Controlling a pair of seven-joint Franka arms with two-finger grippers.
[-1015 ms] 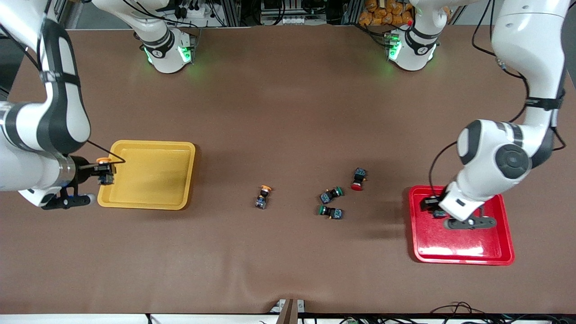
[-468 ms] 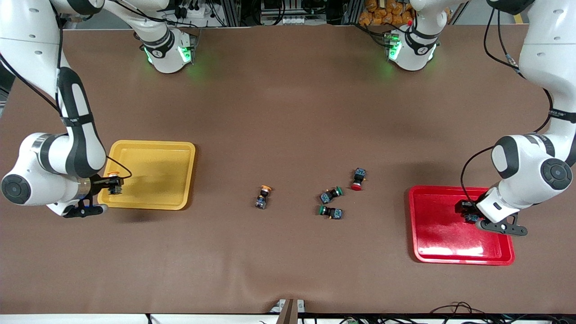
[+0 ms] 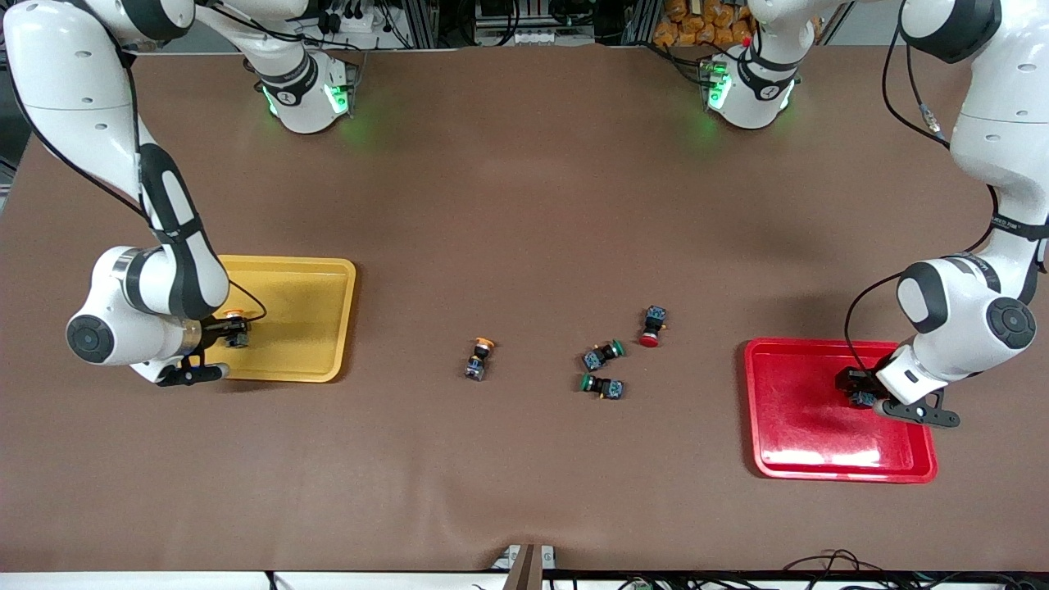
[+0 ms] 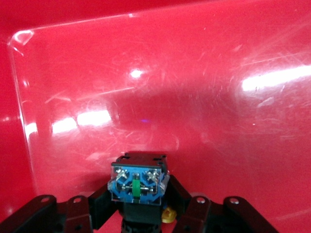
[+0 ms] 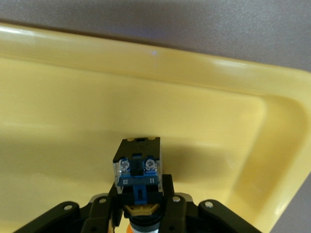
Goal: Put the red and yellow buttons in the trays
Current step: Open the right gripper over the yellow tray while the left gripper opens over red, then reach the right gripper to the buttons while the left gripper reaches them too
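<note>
The blue-grey button is low over the bottom of the red tray. My left gripper should release the blue-grey button now.
My left gripper [image 3: 856,395] is low over the red tray [image 3: 803,438], shut on a button with a blue-grey body [image 4: 138,180]; its cap is hidden. My right gripper [image 3: 235,336] is over the yellow tray [image 3: 320,328], near the rim at the right arm's end. It is shut on a yellow-capped button [image 3: 236,315], which also shows in the right wrist view [image 5: 138,167]. On the bare table lie a yellow button [image 3: 479,358] and a red button [image 3: 652,325].
Two green-capped buttons [image 3: 604,355] [image 3: 602,386] lie close together beside the red button, nearer to the front camera. Both trays' floors show nothing else in them. The brown table mat stretches wide between the trays.
My right gripper has moved with its button from the yellow tray's outer rim to over the tray floor. My left gripper has moved across the red tray toward the left arm's end.
</note>
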